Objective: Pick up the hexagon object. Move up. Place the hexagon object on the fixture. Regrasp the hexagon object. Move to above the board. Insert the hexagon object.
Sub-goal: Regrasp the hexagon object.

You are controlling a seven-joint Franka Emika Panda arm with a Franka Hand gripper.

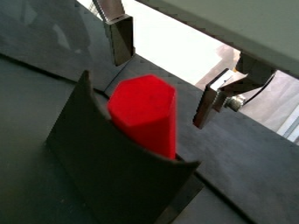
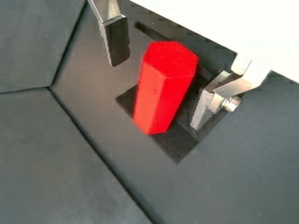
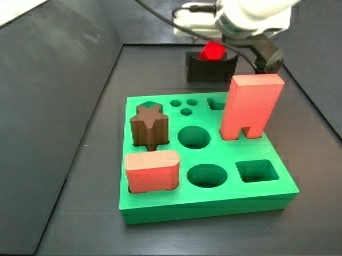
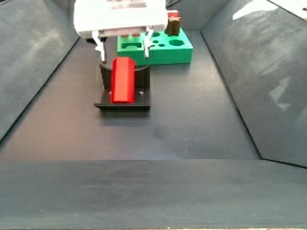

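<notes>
I will next grab the hexagon object by its raised hexagonal end (image 3: 214, 49) to regrasp it, because the black fixture (image 3: 210, 70) cradles the object's lower part.
The red hexagon object (image 2: 162, 87) leans on the black fixture (image 2: 176, 145), its hexagonal end up; it also shows in a wrist view (image 1: 146, 109) and in both side views (image 3: 213, 50) (image 4: 122, 79). My gripper (image 2: 163, 72) is open just above it, one finger (image 2: 114, 39) on each side of the bar, with gaps showing. In a wrist view the gripper (image 1: 163, 70) stands over the fixture's sloped wall (image 1: 105, 166). The green board (image 3: 201, 165) lies nearer the camera than the fixture (image 3: 210, 70) in a side view.
On the board stand a tall salmon block (image 3: 251, 105), a brown star peg (image 3: 148, 127) and a shorter salmon block (image 3: 152, 172). Dark sloped walls (image 4: 30, 90) bound the floor. The board (image 4: 168, 49) lies behind the fixture (image 4: 122, 101).
</notes>
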